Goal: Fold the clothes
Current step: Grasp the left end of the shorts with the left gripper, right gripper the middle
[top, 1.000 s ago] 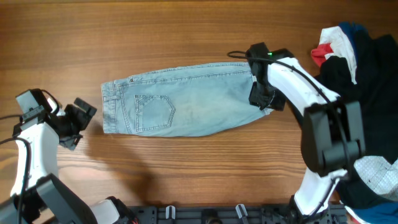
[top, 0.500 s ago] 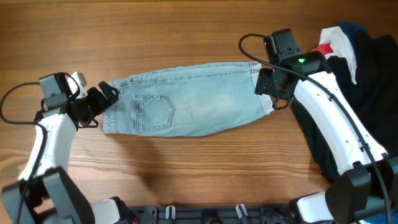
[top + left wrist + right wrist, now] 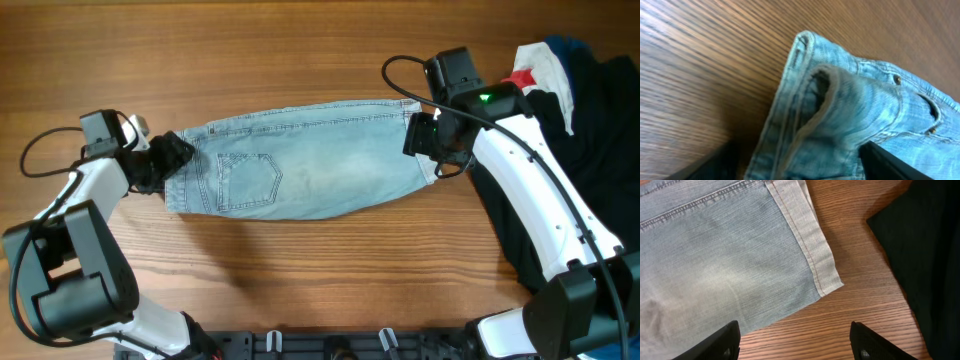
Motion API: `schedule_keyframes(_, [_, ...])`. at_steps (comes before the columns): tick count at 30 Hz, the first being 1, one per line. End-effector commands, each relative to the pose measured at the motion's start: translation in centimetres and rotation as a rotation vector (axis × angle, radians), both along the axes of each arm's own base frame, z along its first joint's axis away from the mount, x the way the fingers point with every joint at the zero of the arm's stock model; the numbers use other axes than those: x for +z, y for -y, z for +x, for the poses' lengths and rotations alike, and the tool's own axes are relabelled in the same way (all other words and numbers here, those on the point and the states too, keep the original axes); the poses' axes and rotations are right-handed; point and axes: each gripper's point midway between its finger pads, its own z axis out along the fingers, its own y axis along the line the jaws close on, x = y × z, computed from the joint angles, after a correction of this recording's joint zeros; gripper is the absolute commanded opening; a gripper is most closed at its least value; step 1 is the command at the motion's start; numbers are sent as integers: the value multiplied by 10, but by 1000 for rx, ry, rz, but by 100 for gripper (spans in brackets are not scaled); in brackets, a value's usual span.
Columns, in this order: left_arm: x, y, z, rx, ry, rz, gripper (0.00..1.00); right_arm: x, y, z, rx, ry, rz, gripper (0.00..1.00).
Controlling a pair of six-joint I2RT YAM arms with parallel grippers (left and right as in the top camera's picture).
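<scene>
My right gripper will close and press down on the jeans near the middle next, leaving the waistband (image 3: pixel 177 192) for my left gripper to fold toward the hem (image 3: pixel 429 179).
The pale-blue jeans (image 3: pixel 300 165) lie folded lengthwise across the table, waistband at the left, hem at the right, one back pocket facing up. My left gripper (image 3: pixel 170 160) is open at the waistband; in the left wrist view its fingers (image 3: pixel 800 162) straddle the bunched waistband (image 3: pixel 840 100). My right gripper (image 3: pixel 428 150) is open over the hem end. In the right wrist view its fingers (image 3: pixel 797 340) hover above bare wood just beyond the hem corner (image 3: pixel 827 280), holding nothing.
A pile of black, white, red and navy garments (image 3: pixel 580 90) lies at the right edge, under and behind my right arm. Black cloth (image 3: pixel 925 240) shows close to the jeans' hem in the right wrist view. A black cable (image 3: pixel 395 75) loops above the hem.
My left gripper has moved right, up to the jeans' waistband. My right arm swung out to the right and its gripper rose over the hem. The jeans lie the same.
</scene>
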Motion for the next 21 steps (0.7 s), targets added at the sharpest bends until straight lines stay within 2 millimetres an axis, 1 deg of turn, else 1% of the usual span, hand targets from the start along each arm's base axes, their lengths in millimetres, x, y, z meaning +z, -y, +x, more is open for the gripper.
schedule_keyframes(1, [-42, 30, -35, -41, -167, -71, 50, -1, -1, -2, -11, -11, 17, 71])
schedule_keyframes(2, [-42, 30, -36, -41, -170, -72, 47, -1, -1, -3, -12, -14, 16, 71])
schedule_keyframes(3, [-43, 30, -37, -40, -174, -70, 45, -1, 0, -4, -11, -17, 15, 71])
schedule_keyframes(5, [-46, 24, -41, -28, -198, -31, 25, -1, 0, -4, -11, -19, 14, 71])
schedule_keyframes(8, [-47, 22, -44, -25, -211, -23, 4, -1, 0, -4, -8, -19, 13, 71])
schedule_keyframes(10, [-47, 23, -43, -25, -209, -24, 4, -1, -1, -4, -6, -18, 14, 71])
schedule_keyframes(11, [-45, 23, -43, -25, -208, -24, 4, -1, -5, -3, 19, -17, 32, 71])
schedule_keyframes(12, [-42, 23, -44, -25, -208, -24, 4, 0, -13, -2, 79, -13, 69, 68])
schedule_keyframes(13, [-35, 23, -46, -25, -208, -24, 4, 2, -30, 0, 175, -1, 139, 63])
schedule_keyframes(14, [-22, 24, -46, -25, -206, -23, 4, 5, -45, 0, 241, 10, 198, 54])
schedule_keyframes(15, [-9, 23, -46, -24, -199, -22, 4, 5, -51, 1, 255, 17, 209, 45])
schedule_keyframes(16, [5, 24, -45, -26, -191, -24, 4, 6, -56, 2, 270, 27, 209, 39])
schedule_keyframes(17, [29, 26, -45, -28, -172, -31, 4, 7, -66, 4, 298, 48, 214, 26])
schedule_keyframes(18, [50, 27, -43, -31, -146, -30, 4, 7, -74, 7, 316, 63, 218, 17])
schedule_keyframes(20, [89, 26, -39, -31, -74, -9, 4, 4, -85, 8, 333, 69, 224, 5])
schedule_keyframes(21, [106, 25, -37, -31, -32, 4, 4, 0, -91, 8, 347, 58, 235, 4])
